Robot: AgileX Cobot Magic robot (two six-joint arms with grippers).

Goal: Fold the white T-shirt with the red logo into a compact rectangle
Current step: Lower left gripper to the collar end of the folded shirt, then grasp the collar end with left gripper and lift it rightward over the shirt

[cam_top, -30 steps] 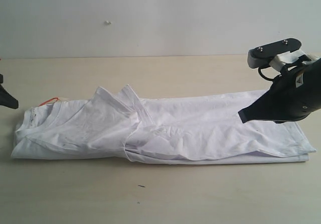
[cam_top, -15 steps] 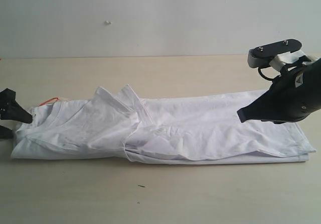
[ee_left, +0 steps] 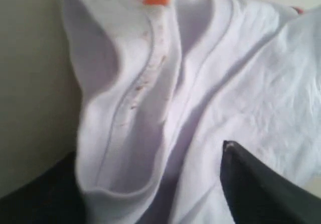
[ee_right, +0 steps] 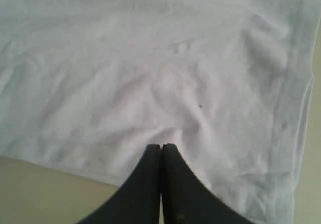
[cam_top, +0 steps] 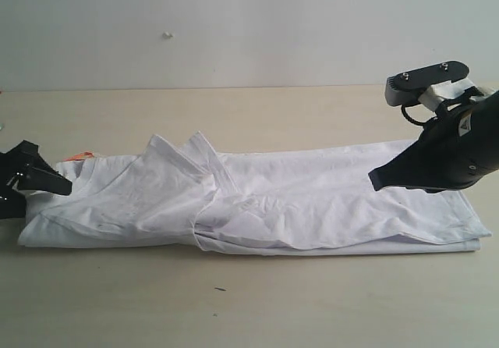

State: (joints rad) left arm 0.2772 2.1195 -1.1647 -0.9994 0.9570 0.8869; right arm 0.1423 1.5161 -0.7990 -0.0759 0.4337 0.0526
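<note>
The collar fold stands up in a soft hump while the long strip (cam_top: 312, 204) lies flat, and my left gripper should grab the T-shirt by that fold next.
The white T-shirt (cam_top: 257, 200) lies on the table folded lengthwise into a long strip, collar end at the left, hem end at the right. Its sleeves are turned in over the middle. The red logo is hidden. An orange tag loop (cam_top: 80, 155) shows at the collar (ee_left: 125, 108). My left gripper (cam_top: 40, 195) is open at the collar end, and in the left wrist view (ee_left: 150, 184) the collar fold sits between its two dark fingers. My right gripper (cam_top: 376, 181) is shut just above the hem end (ee_right: 161, 146); nothing shows between its fingers.
The shirt rests on a pale wooden table (cam_top: 257, 309) with a plain white wall (cam_top: 234, 28) behind it. Bare tabletop shows in front of and behind the strip. A small dark speck (cam_top: 220, 289) lies near the front.
My left gripper has come in from the left edge and moved right onto the collar end of the shirt. The right gripper and the shirt have stayed put.
</note>
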